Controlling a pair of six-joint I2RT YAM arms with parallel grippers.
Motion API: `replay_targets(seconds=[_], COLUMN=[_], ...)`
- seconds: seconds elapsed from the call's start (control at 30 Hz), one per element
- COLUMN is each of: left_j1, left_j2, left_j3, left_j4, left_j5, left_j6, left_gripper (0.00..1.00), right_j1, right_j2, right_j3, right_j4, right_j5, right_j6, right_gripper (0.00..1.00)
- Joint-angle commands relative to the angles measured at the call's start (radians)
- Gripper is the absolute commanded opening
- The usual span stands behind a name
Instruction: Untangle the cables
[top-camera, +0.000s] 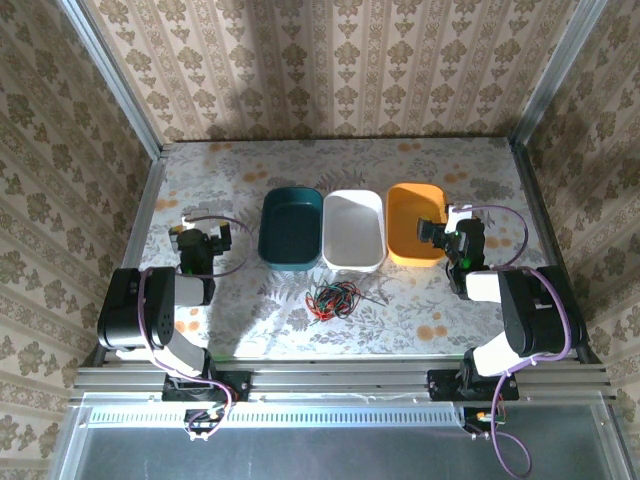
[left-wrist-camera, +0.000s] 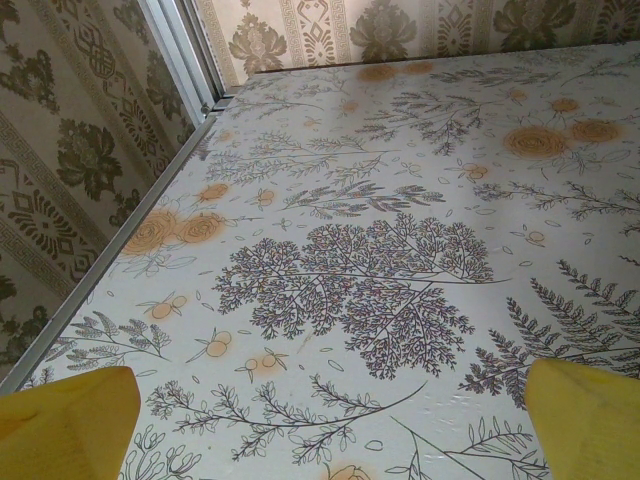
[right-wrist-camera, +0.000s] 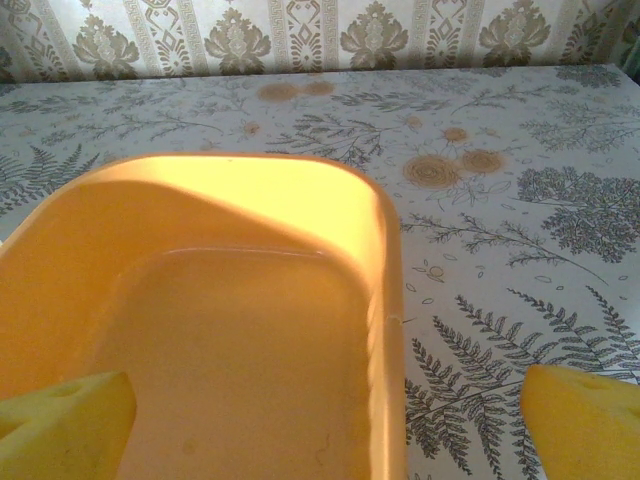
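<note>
My right gripper should next untangle a single black cable, grabbing it by a loose part at the tangle's edge (top-camera: 368, 297).
A small tangle of thin red, green and black cables (top-camera: 334, 298) lies on the floral tablecloth, in front of the white tray. My left gripper (top-camera: 207, 240) rests at the table's left side, well away from the tangle; its yellow fingertips (left-wrist-camera: 62, 425) stand wide apart over bare cloth, open and empty. My right gripper (top-camera: 440, 233) hovers over the near right corner of the orange tray (right-wrist-camera: 385, 260). It is open, with yellow fingertips (right-wrist-camera: 585, 420) far apart and nothing between them.
Three trays stand in a row behind the tangle: a dark teal tray (top-camera: 290, 228), a white tray (top-camera: 354, 229) and the orange tray (top-camera: 412, 222). Purple arm cables loop beside each wrist. A metal frame rail (left-wrist-camera: 120, 235) edges the table's left side.
</note>
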Motion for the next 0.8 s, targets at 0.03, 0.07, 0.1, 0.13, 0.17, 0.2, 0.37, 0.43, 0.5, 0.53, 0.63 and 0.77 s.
replay_targets(seconds=[0.03, 0.07, 0.1, 0.13, 0.17, 0.2, 0.37, 0.43, 0.5, 0.53, 0.63, 0.77], left_j1=[-0.001, -0.002, 0.0, 0.001, 0.001, -0.002, -0.035, -0.073, -0.167, -0.212, -0.363, -0.519], left_j2=[-0.049, -0.079, -0.108, -0.121, -0.129, -0.144, -0.228, -0.265, -0.312, -0.331, -0.377, -0.429], left_j3=[0.055, 0.101, 0.175, 0.238, 0.269, 0.273, 0.272, 0.279, 0.265, 0.263, 0.283, 0.315], left_j4=[-0.137, -0.252, -0.421, -0.545, -0.607, -0.616, -0.708, -0.773, -0.797, -0.813, -0.891, -0.988], left_j5=[0.075, 0.076, 0.056, 0.016, -0.012, -0.032, -0.039, -0.029, -0.053, -0.056, -0.029, 0.147], left_j6=[0.011, 0.012, -0.016, -0.036, -0.042, -0.048, -0.143, -0.178, -0.157, -0.143, -0.131, -0.175], left_gripper=[1.0, 1.0, 1.0, 1.0, 1.0, 1.0, 1.0, 1.0, 1.0, 1.0, 1.0, 1.0], right_j1=[-0.007, -0.007, -0.007, -0.007, -0.007, -0.007, 0.069, 0.168, 0.319, 0.382, 0.551, 0.689], right_j2=[0.002, -0.006, -0.032, -0.064, -0.086, -0.104, -0.201, -0.234, -0.238, -0.233, -0.199, -0.137], right_j3=[-0.005, 0.007, 0.033, 0.082, 0.137, 0.207, 0.324, 0.357, 0.414, 0.439, 0.512, 0.589], right_j4=[-0.009, -0.035, -0.106, -0.229, -0.355, -0.503, -0.745, -0.816, -0.917, -0.968, -1.136, -1.357], right_j5=[0.0, 0.001, 0.007, 0.026, 0.049, 0.069, 0.183, 0.202, 0.219, 0.208, 0.104, -0.104], right_j6=[0.0, 0.001, 0.003, 0.012, 0.025, 0.036, 0.126, 0.131, 0.073, 0.041, -0.01, -0.09], right_gripper=[1.0, 1.0, 1.0, 1.0, 1.0, 0.99, 0.93, 0.92, 0.92, 0.92, 0.88, 0.77])
